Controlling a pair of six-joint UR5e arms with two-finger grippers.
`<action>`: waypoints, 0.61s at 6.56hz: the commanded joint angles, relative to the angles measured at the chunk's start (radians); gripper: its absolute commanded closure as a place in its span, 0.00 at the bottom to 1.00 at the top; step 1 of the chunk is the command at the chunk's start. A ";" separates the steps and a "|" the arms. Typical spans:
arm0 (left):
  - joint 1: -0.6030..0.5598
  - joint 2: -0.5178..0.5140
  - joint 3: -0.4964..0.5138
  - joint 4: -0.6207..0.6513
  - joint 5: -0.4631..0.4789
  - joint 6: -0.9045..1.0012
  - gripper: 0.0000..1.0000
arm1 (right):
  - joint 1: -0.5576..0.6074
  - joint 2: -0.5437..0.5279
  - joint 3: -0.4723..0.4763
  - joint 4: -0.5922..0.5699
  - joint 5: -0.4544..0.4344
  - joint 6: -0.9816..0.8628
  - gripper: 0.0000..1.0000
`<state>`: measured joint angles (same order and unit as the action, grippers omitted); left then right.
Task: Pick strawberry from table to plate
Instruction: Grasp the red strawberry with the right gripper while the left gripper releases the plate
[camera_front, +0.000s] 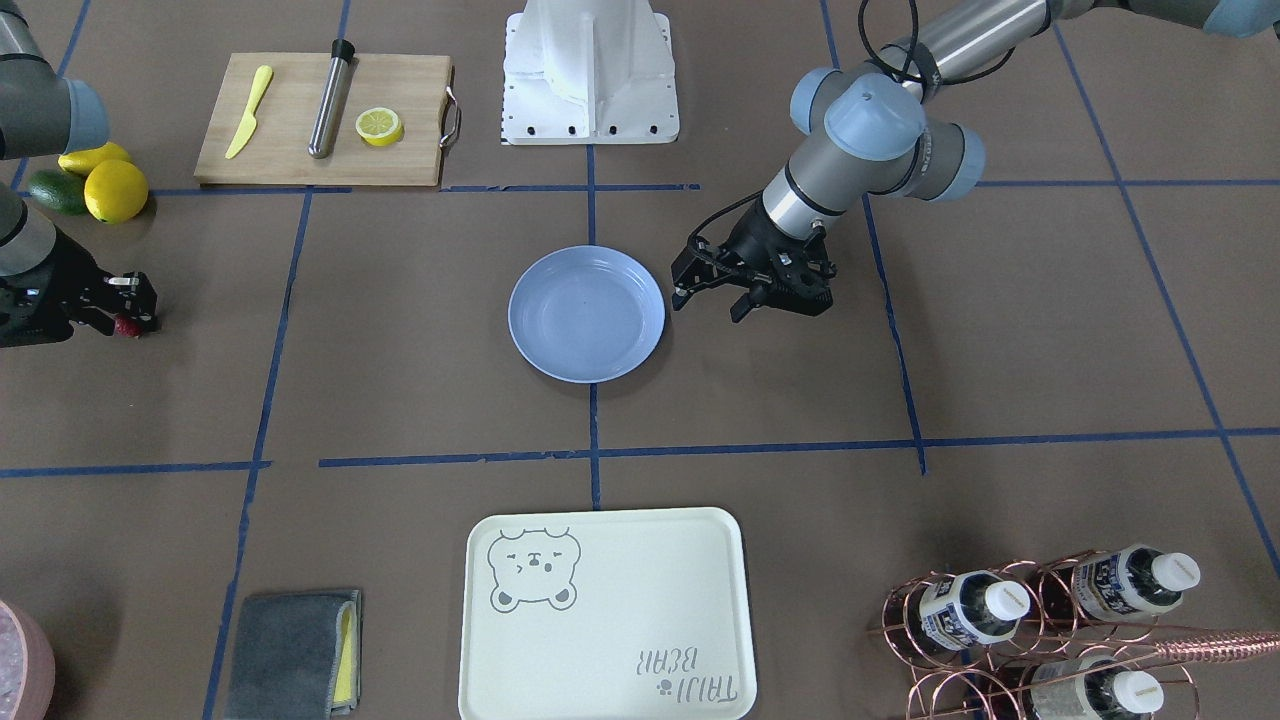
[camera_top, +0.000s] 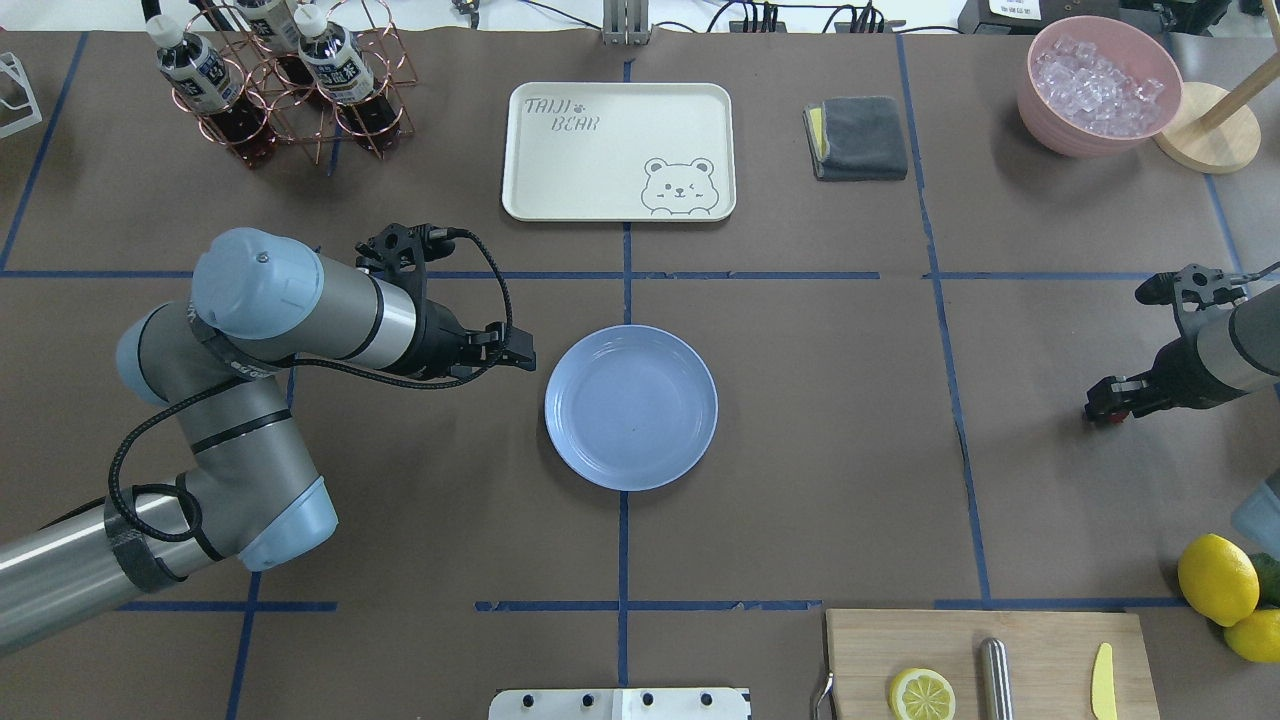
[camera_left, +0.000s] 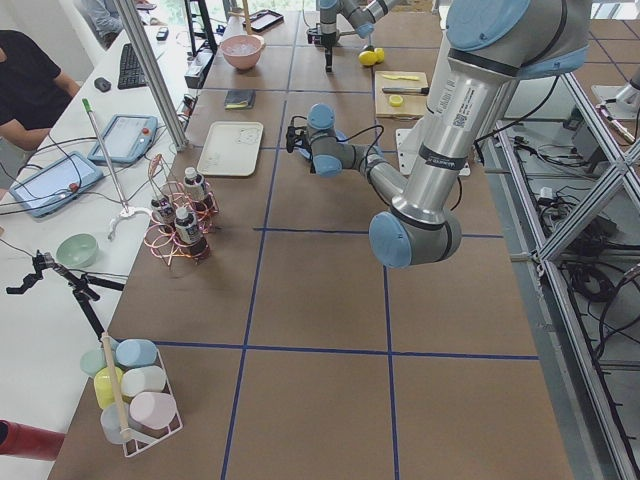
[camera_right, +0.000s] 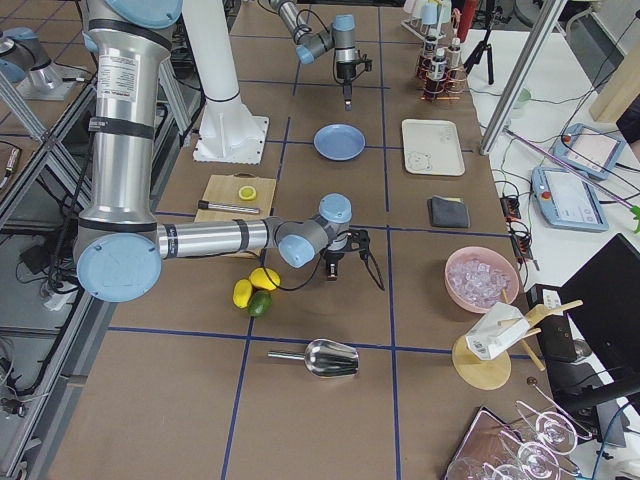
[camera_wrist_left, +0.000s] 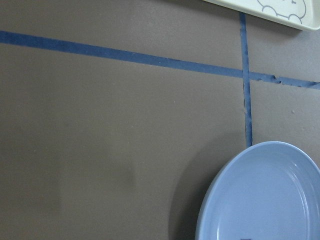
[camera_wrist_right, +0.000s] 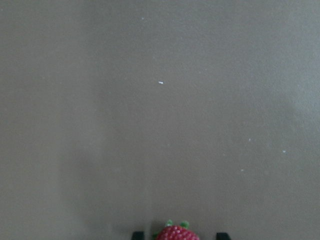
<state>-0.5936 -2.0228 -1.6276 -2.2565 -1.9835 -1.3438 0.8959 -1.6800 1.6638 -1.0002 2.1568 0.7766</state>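
The berry needs to go to the light-blue plate (camera_front: 587, 314), so my right gripper will grab it by its plump red body (camera_front: 127, 325) next.
The strawberry (camera_wrist_right: 177, 234) is a small red berry with green leaves, lying on the brown-paper table (camera_front: 400, 330) far to my right. My right gripper (camera_front: 133, 316) is low over the strawberry (camera_front: 127, 326). Its two fingertips stand on either side of the berry with a gap to each, so it is open. The light-blue plate (camera_top: 630, 407) sits empty at the table's middle. My left gripper (camera_front: 715, 297) hovers open and empty just beside the plate (camera_front: 587, 314), and the left wrist view shows the plate's rim (camera_wrist_left: 220, 190).
Two lemons (camera_top: 1217, 578) and an avocado lie near the right arm. A cutting board (camera_top: 985, 660) carries a lemon half, a yellow knife and a metal cylinder. A cream bear tray (camera_top: 618, 150), grey cloth (camera_top: 860, 137), bottle rack (camera_top: 280, 80) and ice bowl (camera_top: 1098, 85) line the far side.
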 joint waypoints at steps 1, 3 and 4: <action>0.000 0.001 -0.002 0.000 0.000 0.000 0.12 | 0.001 0.002 0.011 0.000 0.003 0.000 1.00; -0.024 0.019 -0.052 0.000 -0.012 0.008 0.12 | 0.000 0.022 0.133 -0.015 0.011 0.104 1.00; -0.040 0.068 -0.089 -0.003 -0.014 0.026 0.13 | -0.034 0.107 0.157 -0.017 0.012 0.282 1.00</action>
<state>-0.6163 -1.9940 -1.6770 -2.2580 -1.9932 -1.3324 0.8865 -1.6389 1.7791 -1.0123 2.1669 0.9023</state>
